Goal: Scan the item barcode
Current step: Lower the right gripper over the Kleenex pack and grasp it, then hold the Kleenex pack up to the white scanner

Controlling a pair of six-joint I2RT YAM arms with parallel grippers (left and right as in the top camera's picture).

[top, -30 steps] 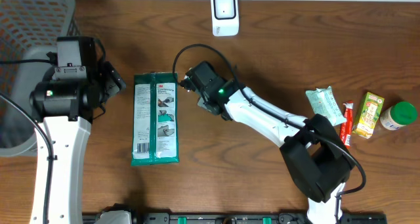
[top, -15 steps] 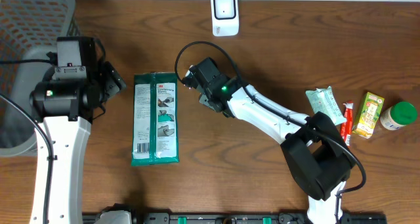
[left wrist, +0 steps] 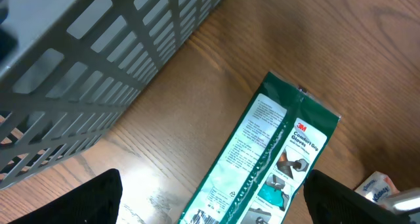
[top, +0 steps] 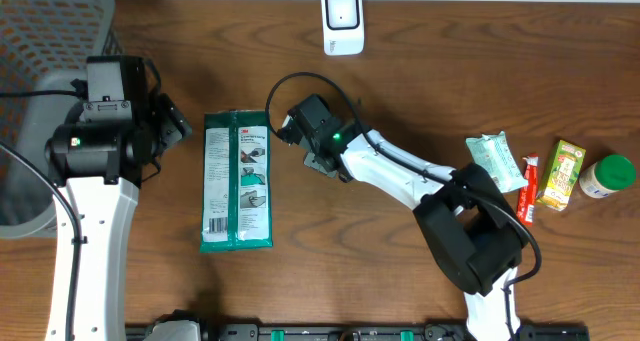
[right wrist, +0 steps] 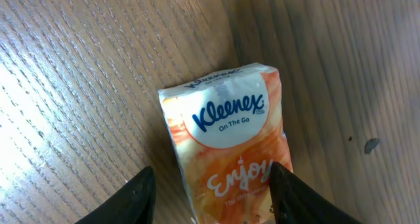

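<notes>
I should grab the Kleenex tissue pack (right wrist: 226, 138) next with my right gripper, by its side edges at the "Enjoy" end. The logo end then stays free to scan the barcode.
An orange Kleenex tissue pack (right wrist: 226, 138) lies on the wooden table between the fingers of my right gripper (right wrist: 211, 184). The jaws stand half open around it. The right finger (right wrist: 295, 194) meets the pack's edge, and a dark gap shows beside the left finger (right wrist: 128, 198). In the overhead view that gripper (top: 290, 123) covers the pack. The white scanner (top: 342, 21) stands at the table's far edge. My left gripper (left wrist: 216, 207) is wide open to the left of a green 3M glove package (left wrist: 275, 158) that lies flat (top: 237, 181), and it touches nothing.
A grey mesh basket (top: 50, 21) fills the far left corner, close to the left arm (left wrist: 85, 73). At the right lie a teal tissue pack (top: 492, 159), a red stick (top: 529, 186), a juice box (top: 561, 175) and a green-lidded jar (top: 608, 175).
The right arm's wrist moved a little down, and its elbow swung left. The left arm and the green package have not moved.
</notes>
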